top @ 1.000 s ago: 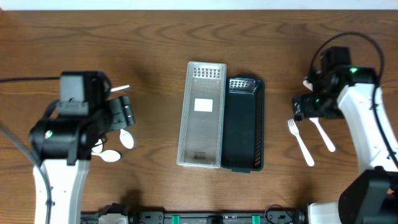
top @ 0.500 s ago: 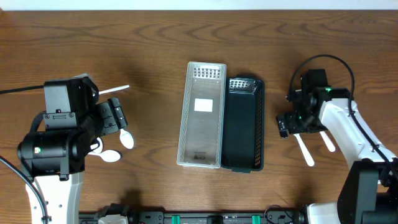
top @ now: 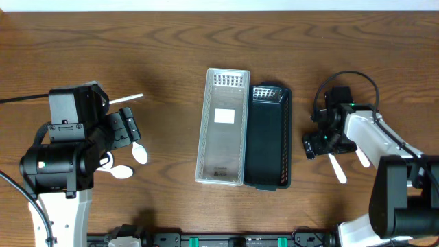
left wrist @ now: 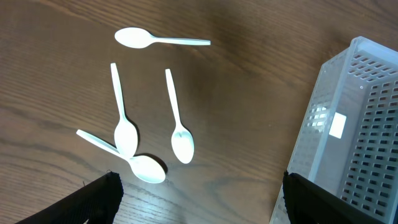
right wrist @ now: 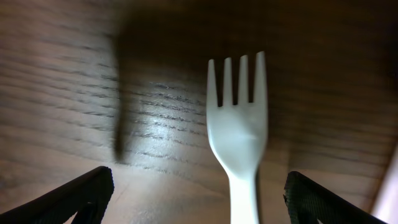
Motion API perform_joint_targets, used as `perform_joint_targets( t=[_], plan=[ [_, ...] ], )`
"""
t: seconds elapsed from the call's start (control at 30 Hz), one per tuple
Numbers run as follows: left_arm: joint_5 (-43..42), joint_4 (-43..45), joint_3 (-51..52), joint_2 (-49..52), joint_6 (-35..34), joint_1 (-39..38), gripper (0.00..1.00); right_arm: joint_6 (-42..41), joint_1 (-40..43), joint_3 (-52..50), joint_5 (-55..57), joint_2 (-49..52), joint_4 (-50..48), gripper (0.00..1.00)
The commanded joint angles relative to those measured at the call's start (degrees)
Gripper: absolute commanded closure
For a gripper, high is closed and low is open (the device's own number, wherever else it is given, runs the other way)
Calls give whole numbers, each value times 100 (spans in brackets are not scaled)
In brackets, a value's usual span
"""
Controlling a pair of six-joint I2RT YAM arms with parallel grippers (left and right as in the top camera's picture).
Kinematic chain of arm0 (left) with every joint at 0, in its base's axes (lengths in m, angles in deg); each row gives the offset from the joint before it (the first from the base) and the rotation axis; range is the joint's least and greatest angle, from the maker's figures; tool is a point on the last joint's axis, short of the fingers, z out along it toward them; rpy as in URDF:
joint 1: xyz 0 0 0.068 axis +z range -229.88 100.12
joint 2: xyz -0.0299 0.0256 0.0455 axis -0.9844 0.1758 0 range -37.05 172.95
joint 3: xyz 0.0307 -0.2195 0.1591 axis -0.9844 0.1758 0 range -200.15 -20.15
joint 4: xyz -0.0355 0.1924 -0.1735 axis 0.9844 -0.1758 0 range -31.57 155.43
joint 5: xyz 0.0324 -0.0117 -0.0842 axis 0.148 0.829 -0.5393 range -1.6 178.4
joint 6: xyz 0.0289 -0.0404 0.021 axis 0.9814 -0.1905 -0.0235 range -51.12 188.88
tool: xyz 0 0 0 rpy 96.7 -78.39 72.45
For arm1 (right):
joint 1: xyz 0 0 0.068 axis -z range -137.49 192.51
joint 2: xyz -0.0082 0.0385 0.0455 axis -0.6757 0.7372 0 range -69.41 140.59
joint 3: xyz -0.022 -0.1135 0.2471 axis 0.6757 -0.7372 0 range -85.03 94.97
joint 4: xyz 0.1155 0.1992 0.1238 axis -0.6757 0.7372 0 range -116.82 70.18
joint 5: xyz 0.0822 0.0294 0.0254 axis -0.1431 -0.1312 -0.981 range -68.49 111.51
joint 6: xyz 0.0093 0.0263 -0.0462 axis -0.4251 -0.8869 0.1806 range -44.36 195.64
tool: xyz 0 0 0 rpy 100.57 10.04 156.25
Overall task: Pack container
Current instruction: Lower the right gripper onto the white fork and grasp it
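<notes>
My right gripper closes next, which would catch the fork, since my fingers nearly meet their shadows on the tabletop on either side of the fork's neck (right wrist: 242, 178).
A clear perforated container (top: 223, 127) and a black perforated container (top: 269, 137) lie side by side mid-table. Several white spoons (top: 139, 152) lie at the left; in the left wrist view they show as a loose group (left wrist: 178, 134), with the clear container (left wrist: 354, 130) at the right edge. My left gripper (top: 130, 130) (left wrist: 199, 205) is open and empty, above the table near the spoons. A white fork (top: 336, 167) lies at the right. My right gripper (top: 317, 143) (right wrist: 202, 202) is open and low, its fingers either side of the fork (right wrist: 239, 124).
A second white utensil (top: 361, 158) lies just right of the fork. Bare wooden table surrounds the containers. The right arm's cable loops above its wrist.
My right gripper has moved left and down over the fork's head. My left arm shifted slightly left and lower in the view at first, then held still.
</notes>
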Motion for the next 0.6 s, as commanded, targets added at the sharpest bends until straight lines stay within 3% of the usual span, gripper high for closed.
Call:
perform_joint_targets(
  t=[0.0,0.23,0.33,0.57],
  plan=[
    [68,-9,-63,33,-74,28,15,63,-35,-50,39,221,2,11],
    [66,-11,-63,33,-74,28,15,61,-35,-52,37,514,76,36],
    [66,-11,-63,33,-74,28,15,61,-31,-52,37,525,96,54],
    [66,-13,-63,33,-74,28,15,63,-31,-52,39,525,81,60]
  ],
)
